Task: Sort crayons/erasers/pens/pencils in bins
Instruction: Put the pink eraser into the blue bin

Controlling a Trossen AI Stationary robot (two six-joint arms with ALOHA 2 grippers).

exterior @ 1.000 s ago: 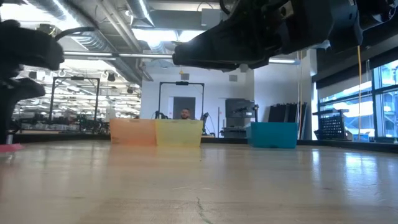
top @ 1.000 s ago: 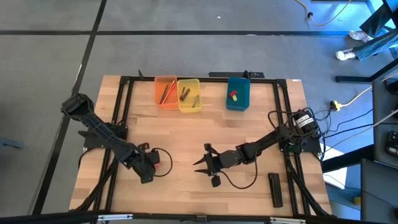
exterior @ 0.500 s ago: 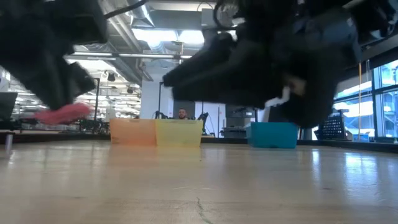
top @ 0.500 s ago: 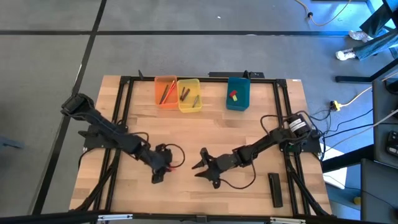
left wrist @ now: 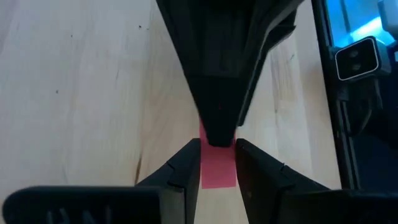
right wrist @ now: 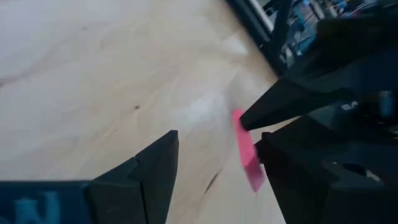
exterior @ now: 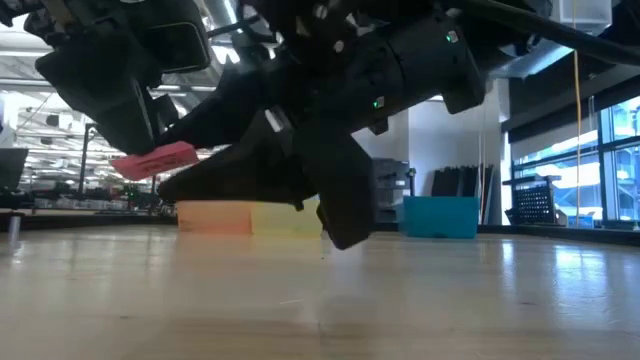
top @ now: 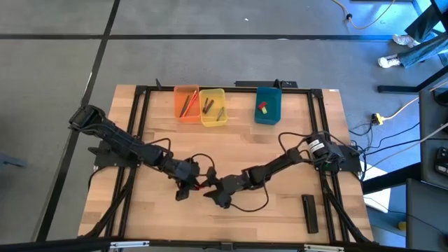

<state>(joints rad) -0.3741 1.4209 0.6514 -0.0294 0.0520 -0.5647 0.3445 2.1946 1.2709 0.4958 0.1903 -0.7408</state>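
My right gripper grabs the pink eraser's loose end next, to sort the pink eraser into the teal bin (top: 267, 105).
A pink eraser (left wrist: 217, 169) hangs over the table's near middle, with my left gripper (top: 190, 179) shut on it. The eraser (exterior: 155, 160) shows clear of the wood in the low view. My right gripper (top: 212, 190) stands open just to its right. Its fingers (right wrist: 152, 165) lie on either side of the eraser's free end (right wrist: 247, 155); whether one of them touches it I cannot tell. The orange bin (top: 186, 103), the yellow bin (top: 213, 106) and the teal bin (top: 267, 105) stand in a row at the far edge, with small items inside. My left gripper pinches the pink eraser by its two long sides (left wrist: 204, 177) between its two fingers, which lie along it. The fingers come slanting down from the table's left. The eraser juts out past the fingertips toward my right gripper, roughly level and lifted clear of the table.
A long black bar (top: 310, 213) lies on the wood near the table's front right corner. A black frame rail (top: 224, 87) runs along the far edge behind the bins. Bare wood lies between the bins and the two grippers.
My left gripper has swung toward the table's right with the pink eraser, raising it a little and turning it toward my right gripper. My right gripper has rolled, sunk a little, and gone a little toward the table's left, up to the eraser.
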